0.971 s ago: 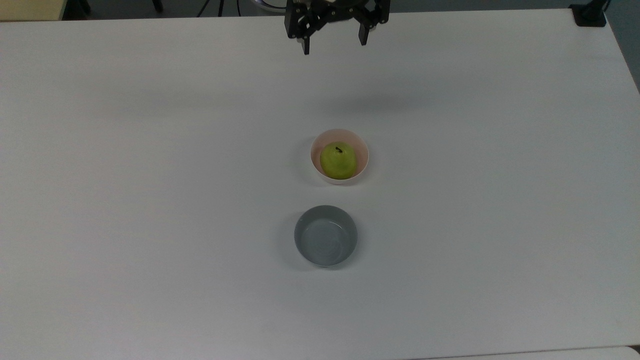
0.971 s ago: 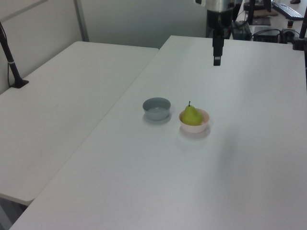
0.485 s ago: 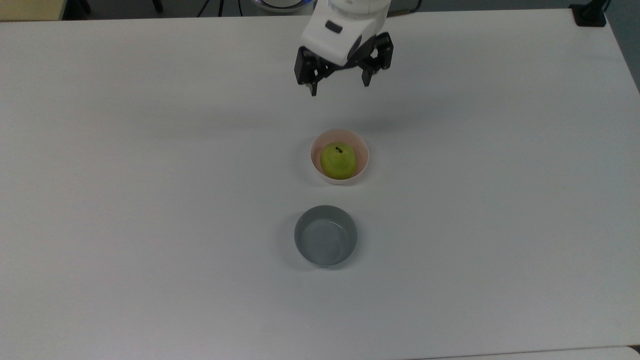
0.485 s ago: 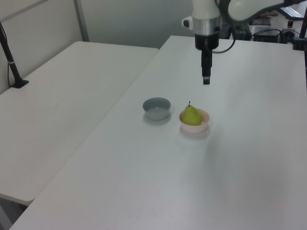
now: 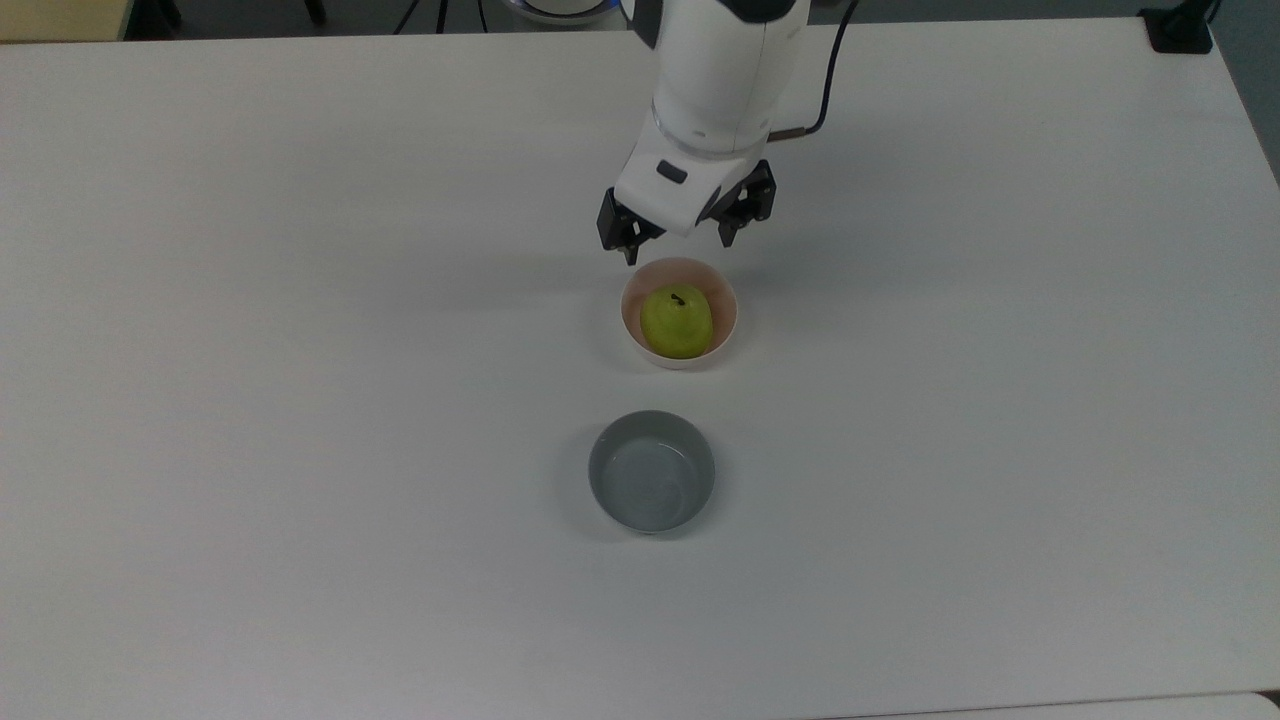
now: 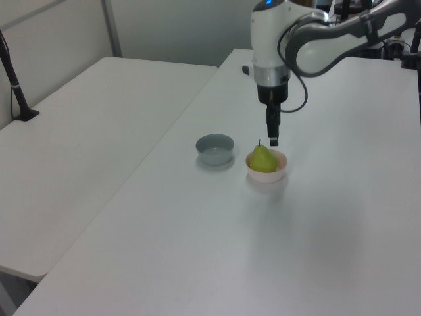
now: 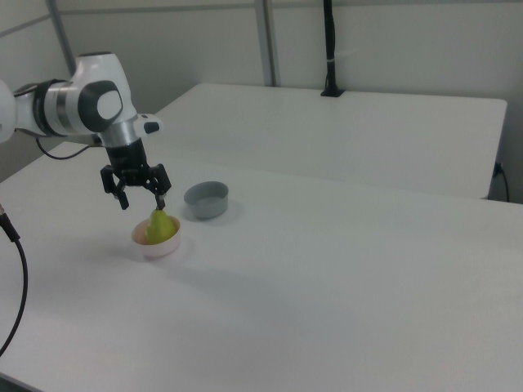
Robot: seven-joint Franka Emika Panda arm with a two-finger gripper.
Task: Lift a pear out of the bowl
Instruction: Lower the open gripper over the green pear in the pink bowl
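Observation:
I should lift the yellow-green pear out of the pink bowl [image 6: 279,172] next, so my gripper should grab the pear by its tapering upper part [image 6: 262,154].
A yellow-green pear [image 5: 677,321] [image 6: 263,158] [image 7: 161,226] with a short dark stem stands upright in the small pale pink bowl [image 5: 634,326] [image 6: 279,172] [image 7: 155,247] near the table's middle. My gripper [image 5: 682,250] [image 6: 273,139] [image 7: 142,202] hangs open just above the bowl's far rim in the top view, its two black fingers spread about as wide as the bowl. Nothing is between the fingers, and they touch neither pear nor bowl.
An empty grey bowl [image 5: 651,471] [image 6: 215,149] [image 7: 207,199] sits a short way from the pink one, below it in the top view. The white table [image 5: 300,400] spreads wide on all sides. A second table [image 6: 85,131] adjoins it on the left view's left.
The arm has come down and forward from the table's far edge toward the pink bowl, fingers staying open. Pear and both bowls have not moved.

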